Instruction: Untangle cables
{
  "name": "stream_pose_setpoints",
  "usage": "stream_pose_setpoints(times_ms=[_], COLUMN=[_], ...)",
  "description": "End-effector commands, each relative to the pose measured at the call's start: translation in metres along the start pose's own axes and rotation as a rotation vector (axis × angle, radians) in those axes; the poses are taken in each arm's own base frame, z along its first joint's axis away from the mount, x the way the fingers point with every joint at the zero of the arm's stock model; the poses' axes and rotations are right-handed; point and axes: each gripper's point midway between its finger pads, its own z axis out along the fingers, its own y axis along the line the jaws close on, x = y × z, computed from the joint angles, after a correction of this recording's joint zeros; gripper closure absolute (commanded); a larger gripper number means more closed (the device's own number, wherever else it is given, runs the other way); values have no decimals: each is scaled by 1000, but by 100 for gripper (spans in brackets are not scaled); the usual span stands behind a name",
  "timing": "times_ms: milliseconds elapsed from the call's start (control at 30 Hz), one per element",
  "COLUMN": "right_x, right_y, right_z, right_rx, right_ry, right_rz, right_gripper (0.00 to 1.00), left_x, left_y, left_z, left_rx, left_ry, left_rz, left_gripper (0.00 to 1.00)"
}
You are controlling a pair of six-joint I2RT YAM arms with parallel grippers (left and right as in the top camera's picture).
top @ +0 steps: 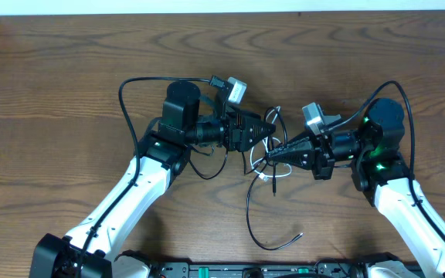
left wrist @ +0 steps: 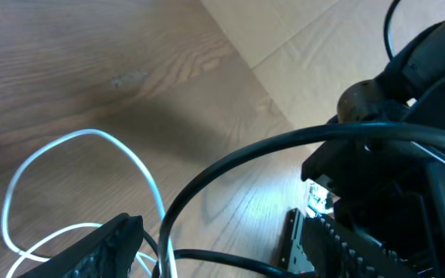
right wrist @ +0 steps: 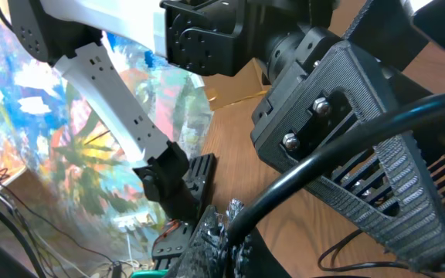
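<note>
The left gripper grabs only the black cable next, at its arch beside my right gripper, to leave the white cable free to be untangled from it.
The black cable (top: 248, 202) runs from between the two grippers down to a loop, and its plug (top: 300, 235) lies near the front edge. The white cable (top: 263, 177) is a small loop tangled with it under the gripper tips. My left gripper (top: 258, 133) is open; in the left wrist view (left wrist: 211, 232) the black cable (left wrist: 230, 158) and the white cable (left wrist: 91, 133) pass between its fingers. My right gripper (top: 266, 160) is shut on the black cable; the right wrist view (right wrist: 234, 232) shows the black cable (right wrist: 323, 162) arching up from its tips.
Wooden table (top: 52, 93). The left arm's own thick black cable (top: 126, 89) arcs behind it, and the right arm's (top: 404, 100) arcs over its wrist. The two gripper tips are almost touching. The robot base rail (top: 230, 270) runs along the front edge.
</note>
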Motion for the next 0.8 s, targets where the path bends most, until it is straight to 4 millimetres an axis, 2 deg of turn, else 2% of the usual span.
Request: stream_pose_setpoints(times_ms=[0,267,467,533,600,700,767], right_x=[-2,-2,-2,-2,-2,-2,-2], right_y=[5,5,5,5,5,4,3], right_z=[3,3,3,3,3,3,2], right_rx=[-28,-29,-28,-28,-28,-19,-15], right_ry=[8,8,8,8,7,6,4], right_rz=[-9,-9,-8,-8,-8,-8,-8], right_gripper=[99,99,99,99,99,99,99], left_x=[-4,-4,11,9,3,-5,-9], left_y=[-10,-7,-3,0,8,28,45], left_z=[2,6,30,31,30,23,14], left_rx=[48,53,86,73,28,-56,-113], left_ry=[5,4,47,35,9,-29,-47], left_rz=[25,48,51,57,56,33,2], left_gripper=[29,29,30,38,50,75,87])
